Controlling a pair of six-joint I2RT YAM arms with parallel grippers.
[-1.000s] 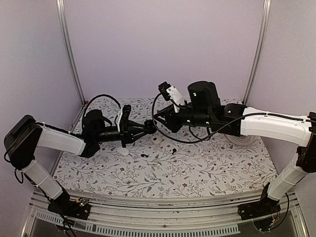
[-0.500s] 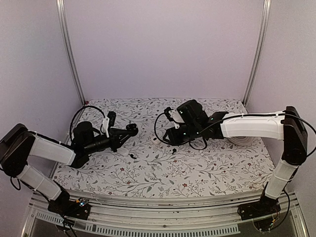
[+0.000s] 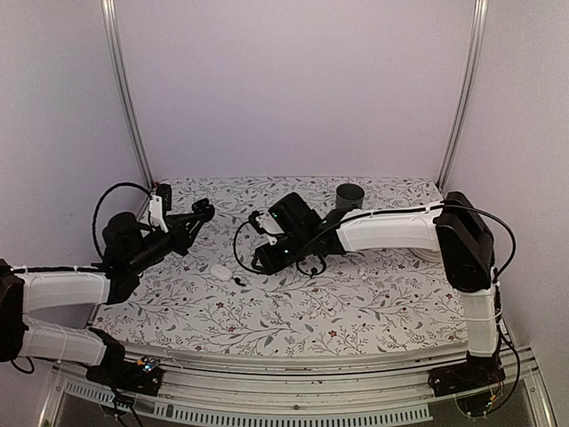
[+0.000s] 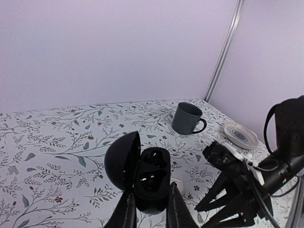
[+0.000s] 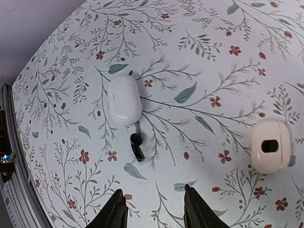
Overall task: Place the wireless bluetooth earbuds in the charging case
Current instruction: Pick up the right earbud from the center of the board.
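I will reach the black earbud (image 3: 241, 283) with my right gripper and grab the sides of its round head, so its stem stays free to go into the case.
The charging case (image 4: 153, 176) is black, and its lid (image 4: 121, 161) stands open. My left gripper (image 4: 151, 203) is shut on the case's lower body and holds it above the table at the far left (image 3: 203, 212). Whether its two wells hold anything I cannot tell. One black earbud (image 5: 137, 146) lies on the cloth just below a white oval plastic case (image 5: 123, 99). My right gripper (image 5: 156, 209) hovers open a short way from that earbud, nothing between its fingers. From above, the earbud (image 3: 241, 283) sits left of the right gripper (image 3: 258, 262).
A small white piece with a dark spot (image 5: 270, 146) lies to the right of the earbud. A grey mug (image 3: 348, 194) stands at the back, with a striped saucer (image 4: 241, 135) to its right. The white plastic case (image 3: 220, 272) lies mid-left on the floral cloth (image 3: 373, 307).
My left arm has drawn back to the left with the case. My right arm has swung left and down over the earbud, and its jaws have opened wider.
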